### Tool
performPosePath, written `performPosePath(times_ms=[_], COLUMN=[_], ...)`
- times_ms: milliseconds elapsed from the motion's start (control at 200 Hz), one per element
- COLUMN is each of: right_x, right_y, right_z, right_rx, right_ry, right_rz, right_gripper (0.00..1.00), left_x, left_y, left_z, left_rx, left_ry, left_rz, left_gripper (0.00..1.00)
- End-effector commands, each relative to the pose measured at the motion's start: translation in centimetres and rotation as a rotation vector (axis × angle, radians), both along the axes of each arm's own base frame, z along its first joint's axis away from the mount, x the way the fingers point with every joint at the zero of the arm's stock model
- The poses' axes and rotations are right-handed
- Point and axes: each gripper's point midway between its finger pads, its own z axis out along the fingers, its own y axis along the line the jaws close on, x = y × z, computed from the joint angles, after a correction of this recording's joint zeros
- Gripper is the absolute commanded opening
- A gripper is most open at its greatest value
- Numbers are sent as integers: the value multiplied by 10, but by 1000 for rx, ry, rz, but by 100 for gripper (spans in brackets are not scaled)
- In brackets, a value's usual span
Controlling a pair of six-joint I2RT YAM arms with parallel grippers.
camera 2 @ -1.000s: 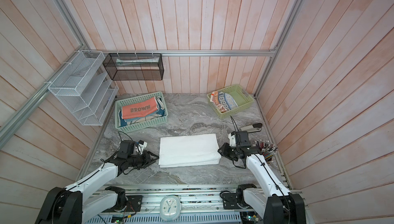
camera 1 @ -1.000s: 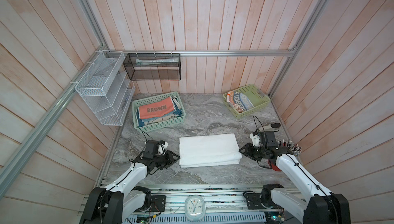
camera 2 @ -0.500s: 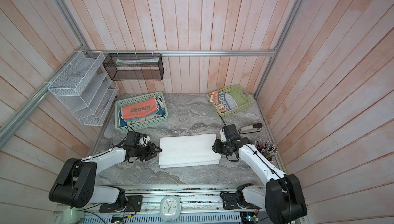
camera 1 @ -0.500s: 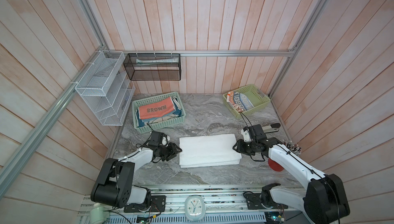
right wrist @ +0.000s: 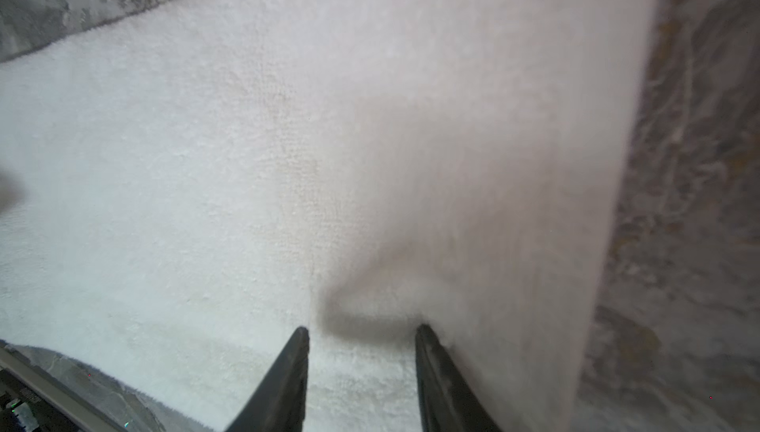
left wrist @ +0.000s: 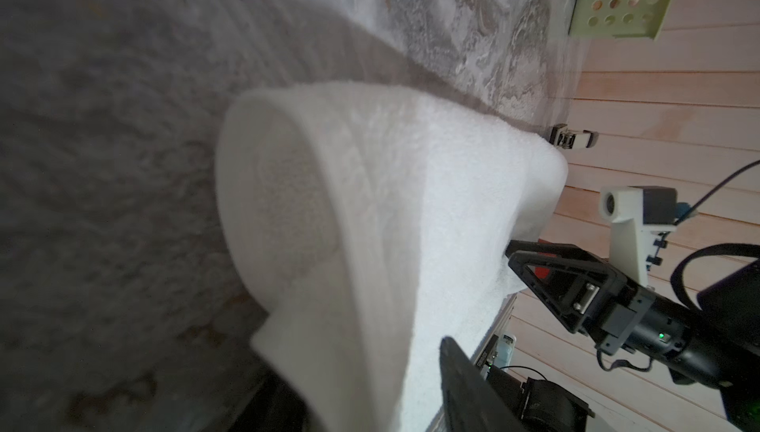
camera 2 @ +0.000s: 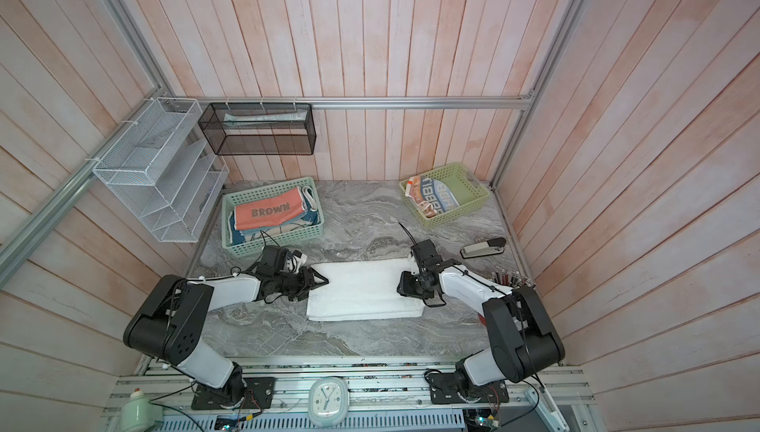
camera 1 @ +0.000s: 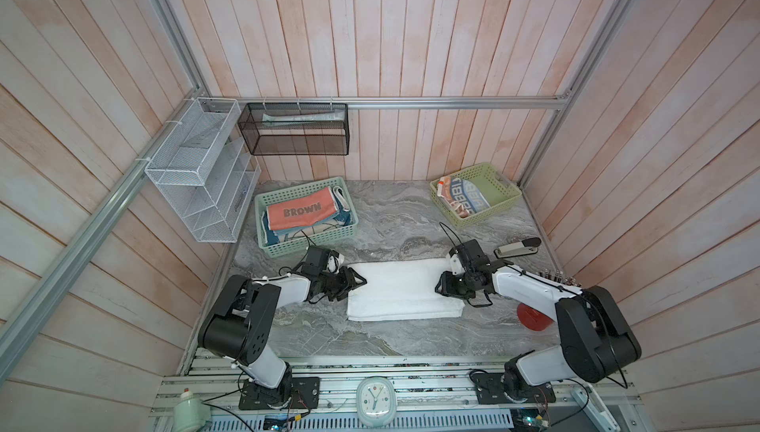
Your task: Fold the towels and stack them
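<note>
I should grip the folded white towel by its end next with my left gripper, layers together. The rest of the towel stays free to stack over the "BROWN" towel (camera 1: 302, 212).
A plain white towel (camera 1: 403, 290) (camera 2: 362, 290) lies folded in the middle of the marble table. My left gripper (camera 1: 357, 282) (camera 2: 318, 282) is at its left end, open; in the left wrist view the towel's end (left wrist: 370, 183) runs between the jaws of the gripper (left wrist: 362, 368). My right gripper (camera 1: 442, 286) (camera 2: 403, 284) is over the right end. In the right wrist view it (right wrist: 362, 329) stands open on the towel (right wrist: 205, 162), which lies flat there. A coral "BROWN" towel (camera 1: 302, 212) and a striped lettered towel (camera 1: 462, 199) lie in baskets.
Two green baskets stand at the back, one on the left (camera 1: 304, 245) and one on the right (camera 1: 499, 191). A stapler (camera 1: 517, 248), a row of pens (camera 1: 555, 277) and a red object (camera 1: 532, 317) sit at the right. Wire racks (camera 1: 197, 170) and a black mesh basket (camera 1: 294, 129) hang on the walls.
Both grippers have moved inward from beside the towel to its two ends. The white towel lies where it was.
</note>
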Motion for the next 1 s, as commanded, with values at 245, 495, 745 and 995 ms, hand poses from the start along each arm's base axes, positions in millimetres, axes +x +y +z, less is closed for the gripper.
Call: performPosePath(times_ms=[245,495,745,995], right_x=[31,49,53,55], right_y=[-8,-13,-17,-12], right_z=[29,51,46,45], right_rx=[-56,-45,-35,-11], right_ry=[-165,-274,-263,-254], right_rz=[7,-11,-11,4], right_gripper=[45,45,45,45], left_x=[35,112,193,254], left_y=[-16,-40,-65,-26], left_z=[16,81,156,239], left_rx=[21,36,36,36], left_ry=[-32,-187,-355,-514], left_rz=[-27,-76,-123,-38], left_gripper=[0,0,0,0])
